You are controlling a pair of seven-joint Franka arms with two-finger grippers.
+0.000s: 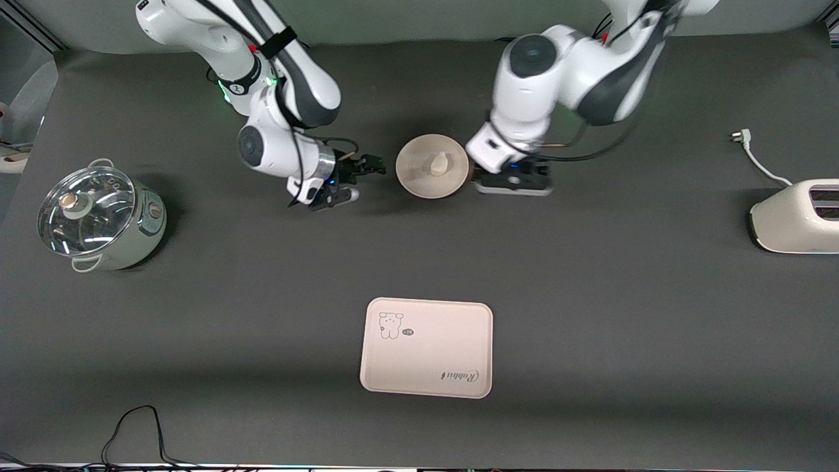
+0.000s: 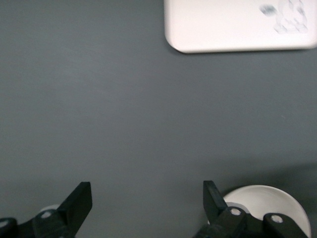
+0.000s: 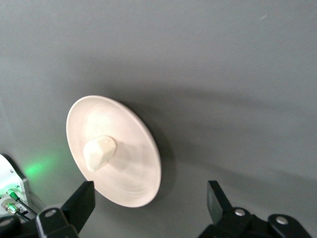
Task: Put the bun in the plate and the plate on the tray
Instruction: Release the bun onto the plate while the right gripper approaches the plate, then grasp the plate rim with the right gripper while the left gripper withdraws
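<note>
The plate with its bun needs to go on the tray (image 1: 426,347), so I will grab the plate by its rim (image 1: 399,161) with my right gripper next.
The round cream plate (image 1: 419,177) lies on the dark table between the two grippers, with the small off-white bun (image 1: 439,163) on it. The cream tray (image 1: 426,347) with the animal drawing lies nearer to the front camera, apart from the plate. My right gripper (image 1: 364,178) is open and empty beside the plate, toward the right arm's end. The right wrist view shows the plate (image 3: 133,173) and bun (image 3: 99,152) ahead of that open gripper (image 3: 147,201). My left gripper (image 1: 513,185) is high beside the plate at its other edge. The left wrist view shows that gripper (image 2: 147,198) open over bare table, with the plate's rim (image 2: 267,201) and the tray (image 2: 233,25).
A white electric pot with a glass lid (image 1: 98,216) stands at the right arm's end. A cream toaster (image 1: 796,216) with its white cord and plug (image 1: 754,154) stands at the left arm's end. A black cable (image 1: 137,426) lies at the table's near edge.
</note>
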